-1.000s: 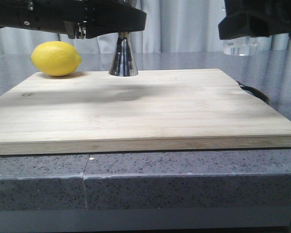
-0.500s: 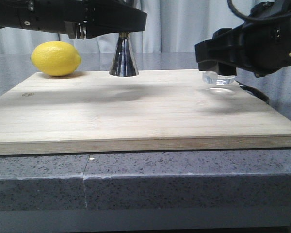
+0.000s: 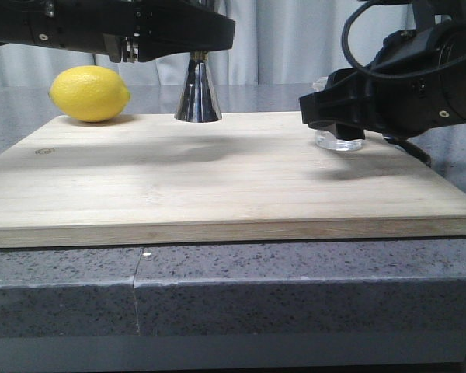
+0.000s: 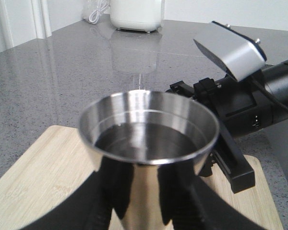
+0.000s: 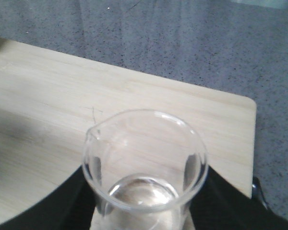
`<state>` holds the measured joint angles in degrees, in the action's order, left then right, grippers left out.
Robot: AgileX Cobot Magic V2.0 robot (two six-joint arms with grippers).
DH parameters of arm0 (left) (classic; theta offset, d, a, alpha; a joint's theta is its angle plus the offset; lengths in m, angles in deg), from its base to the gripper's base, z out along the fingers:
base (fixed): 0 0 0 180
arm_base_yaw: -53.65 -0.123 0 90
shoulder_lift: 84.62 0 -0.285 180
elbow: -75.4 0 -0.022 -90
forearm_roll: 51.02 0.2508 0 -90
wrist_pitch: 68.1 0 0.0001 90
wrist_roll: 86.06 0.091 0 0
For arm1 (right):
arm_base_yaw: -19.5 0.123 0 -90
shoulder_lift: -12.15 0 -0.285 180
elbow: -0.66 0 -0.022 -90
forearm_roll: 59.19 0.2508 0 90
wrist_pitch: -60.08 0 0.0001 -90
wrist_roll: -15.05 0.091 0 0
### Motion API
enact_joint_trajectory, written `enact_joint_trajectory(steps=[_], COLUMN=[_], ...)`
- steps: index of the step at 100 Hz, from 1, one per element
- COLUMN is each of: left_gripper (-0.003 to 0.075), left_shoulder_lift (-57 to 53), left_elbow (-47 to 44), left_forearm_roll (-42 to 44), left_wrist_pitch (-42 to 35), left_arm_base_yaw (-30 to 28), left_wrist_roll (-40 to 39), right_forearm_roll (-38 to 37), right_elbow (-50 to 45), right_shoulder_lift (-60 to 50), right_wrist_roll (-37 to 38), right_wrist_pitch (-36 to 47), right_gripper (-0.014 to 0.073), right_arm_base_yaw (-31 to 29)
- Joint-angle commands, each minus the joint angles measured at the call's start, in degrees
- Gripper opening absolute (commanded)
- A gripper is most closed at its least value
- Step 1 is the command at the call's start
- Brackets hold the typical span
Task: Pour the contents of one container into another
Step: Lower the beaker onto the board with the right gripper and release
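Observation:
The beaker's base [image 3: 339, 145] rests on the wooden board in the front view, so my right gripper should release the beaker now.
The steel jigger [image 3: 198, 95] is held upright in the air above the wooden board [image 3: 217, 183], and my left gripper [image 3: 196, 48] is shut on its upper part. In the left wrist view the jigger's [image 4: 149, 143] open cup faces up, seemingly holding liquid, with the black fingers [image 4: 110, 191] of my left gripper [image 4: 146, 203] on both sides. The clear glass beaker [image 3: 339, 141] sits low on the board's right side, with my right gripper [image 3: 338, 113] shut on it. From the right wrist, the beaker [image 5: 144, 163] stands upright, open rim toward the camera, inside my right gripper [image 5: 144, 206].
A yellow lemon [image 3: 89, 93] lies at the board's back left corner. The board rests on a grey speckled countertop [image 3: 233, 287]. A black cable [image 3: 410, 149] runs by the board's right edge. A white appliance [image 4: 137, 14] stands far back on the counter.
My right gripper has come down and leftward with the beaker, from high at the upper right to the board's surface. The left arm and jigger have not moved.

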<state>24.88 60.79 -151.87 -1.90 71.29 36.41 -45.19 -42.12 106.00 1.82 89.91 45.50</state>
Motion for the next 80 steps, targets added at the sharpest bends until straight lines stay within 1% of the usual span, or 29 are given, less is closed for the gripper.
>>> enact_joint_trajectory(steps=[1,13,18,25,37,44,62,80], left_gripper=[0.0188,0.0188,0.0188,0.0188,0.0188,0.0188,0.0188,0.0188], left_shoulder_lift=[-2.22,-2.22,-2.22,-2.22,-2.22,-2.22,-2.22,-2.22], left_elbow=[1.89,1.89,1.89,1.89,1.89,1.89,1.89,1.89], left_forearm_roll=[-4.69,-4.69,-4.69,-4.69,-4.69,-4.69,-4.69,-4.69], left_wrist_pitch=[6.47,6.47,6.47,6.47,6.47,6.47,6.47,6.47], left_arm_base_yaw=[0.48,0.48,0.48,0.48,0.48,0.48,0.48,0.48], left_wrist_roll=[-0.45,-0.45,-0.45,-0.45,-0.45,-0.45,-0.45,-0.45], right_forearm_roll=[-1.15,-1.15,-1.15,-1.15,-1.15,-1.15,-1.15,-1.15], right_elbow=[1.24,1.24,1.24,1.24,1.24,1.24,1.24,1.24], right_shoulder_lift=[-1.42,-1.42,-1.42,-1.42,-1.78,-2.6,-7.57,-15.62], right_wrist_roll=[-0.05,-0.05,-0.05,-0.05,-0.05,-0.05,-0.05,-0.16], right_wrist_pitch=[4.45,4.45,4.45,4.45,4.18,3.2,-2.1,-5.96], right_gripper=[0.032,0.0324,0.034,0.04,0.0554,0.0605,0.0612,0.0612], right_arm_base_yaw=[-0.06,-0.06,-0.06,-0.06,-0.06,-0.06,-0.06,-0.06])
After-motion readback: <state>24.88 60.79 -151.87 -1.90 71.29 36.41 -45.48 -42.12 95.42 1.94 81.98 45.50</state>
